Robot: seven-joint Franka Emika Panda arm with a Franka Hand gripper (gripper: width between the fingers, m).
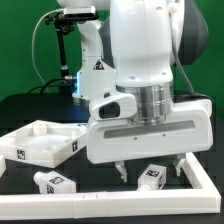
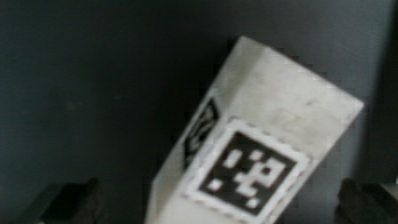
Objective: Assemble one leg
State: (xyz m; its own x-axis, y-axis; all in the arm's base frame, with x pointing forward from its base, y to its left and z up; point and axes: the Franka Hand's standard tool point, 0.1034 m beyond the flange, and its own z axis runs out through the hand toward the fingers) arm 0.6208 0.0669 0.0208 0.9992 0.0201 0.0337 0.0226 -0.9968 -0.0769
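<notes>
My gripper's fingers reach down on either side of the small white leg (image 1: 152,178) (image 2: 249,165), and closing now would catch it, so it is time to close on the leg.
A leg (image 1: 152,178), a small white block with a black-and-white tag, lies on the dark table under my hand. My gripper (image 1: 151,168) is open, with one finger on each side of the leg and a gap at both. In the wrist view the leg (image 2: 258,130) lies tilted and fills the middle, tag face up. My gripper (image 2: 217,205) straddles its near end, and the dark fingertips (image 2: 71,200) show only at the frame corners. A second leg (image 1: 55,182) lies apart toward the exterior view's left.
The large flat white panel (image 1: 40,140) with a raised rim lies at the exterior view's left. A white rail (image 1: 205,188) runs along the front and the exterior view's right, close to the leg. A black stand with a small camera (image 1: 68,60) is behind.
</notes>
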